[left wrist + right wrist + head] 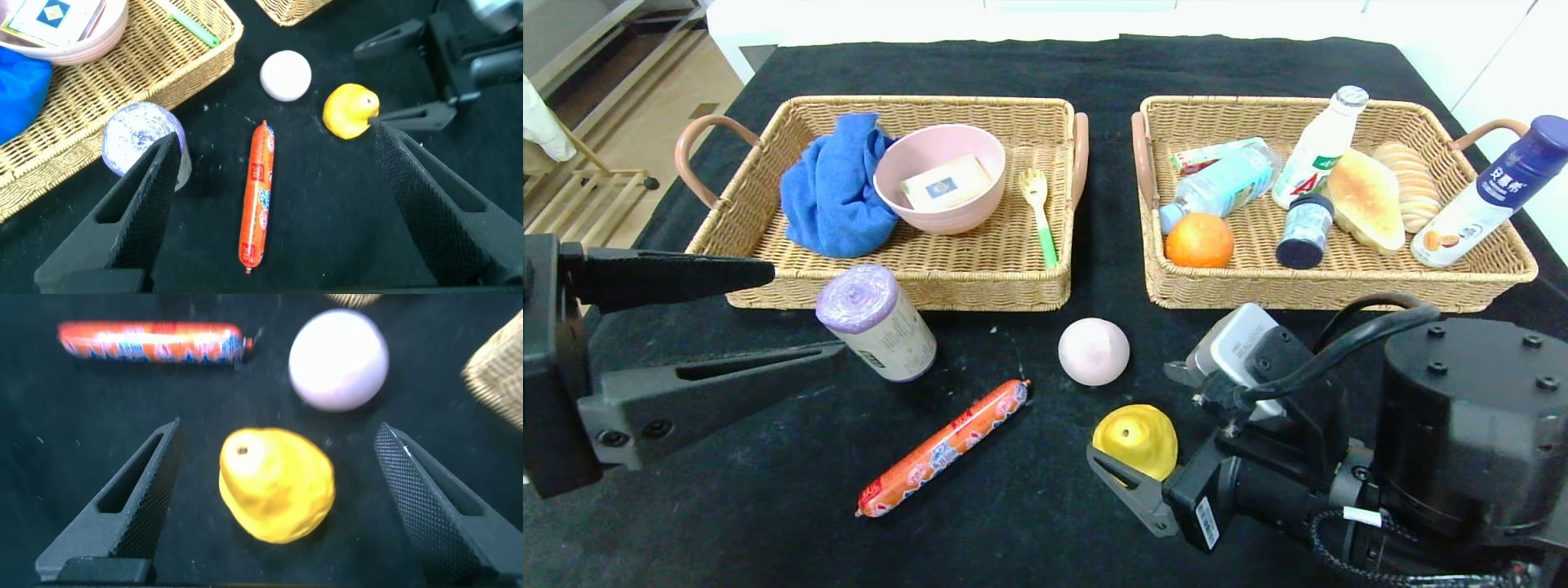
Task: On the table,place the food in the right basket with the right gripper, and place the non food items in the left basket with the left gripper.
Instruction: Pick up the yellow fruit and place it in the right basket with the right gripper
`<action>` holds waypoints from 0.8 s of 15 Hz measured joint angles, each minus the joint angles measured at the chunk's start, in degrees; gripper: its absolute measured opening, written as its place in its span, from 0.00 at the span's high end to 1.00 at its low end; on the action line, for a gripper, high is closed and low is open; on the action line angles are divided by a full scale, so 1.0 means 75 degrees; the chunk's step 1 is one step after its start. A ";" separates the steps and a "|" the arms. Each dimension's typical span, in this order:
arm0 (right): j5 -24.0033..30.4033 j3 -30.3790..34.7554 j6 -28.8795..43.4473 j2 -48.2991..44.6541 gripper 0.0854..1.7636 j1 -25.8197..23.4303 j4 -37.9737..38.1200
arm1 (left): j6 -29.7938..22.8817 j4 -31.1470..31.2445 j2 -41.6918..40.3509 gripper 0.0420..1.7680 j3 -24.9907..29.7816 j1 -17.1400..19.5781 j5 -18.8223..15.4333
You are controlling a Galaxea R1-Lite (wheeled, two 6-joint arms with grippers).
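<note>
I need to lower my right gripper before I close it, because its fingers have the yellow pear (1135, 439) (278, 486) between them but are still above it.
On the black table lie a yellow pear (1135, 439), an orange sausage (943, 447), a pale pink ball (1094, 351) and a purple roll of bags (876, 322). My right gripper (1131, 412) is open low over the table, with the pear (278, 486) between its fingers and untouched on both sides. My left gripper (807, 313) is open at the left, one finger beside the roll (143, 139); the sausage (257, 196) lies on the table below its open jaws.
The left basket (980, 282) holds a blue cloth (833, 192), a pink bowl (939, 175) and a green-handled fork (1039, 214). The right basket (1339, 286) holds bottles, an orange (1199, 240) and bread (1366, 209).
</note>
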 joint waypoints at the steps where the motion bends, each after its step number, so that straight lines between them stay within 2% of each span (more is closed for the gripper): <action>1: -0.0015 0.0020 -0.0049 0.0081 0.04 0.0000 -0.0013 | 0.0000 0.0000 0.0000 0.03 0.0000 0.0000 0.0003; 5: -0.0302 0.0063 -0.0184 0.0452 0.04 -0.0013 -0.0330 | -0.0003 0.0000 0.0000 0.03 0.0000 0.0002 0.0007; 9: -0.0408 0.0180 -0.0364 0.0930 0.03 -0.0120 -0.1178 | -0.0003 -0.0003 0.0000 0.03 0.0000 0.0002 0.0003; 12: -0.0431 0.0258 -0.0426 0.1174 0.03 -0.0184 -0.1318 | -0.0003 -0.0003 0.0000 0.03 0.0000 0.0002 0.0007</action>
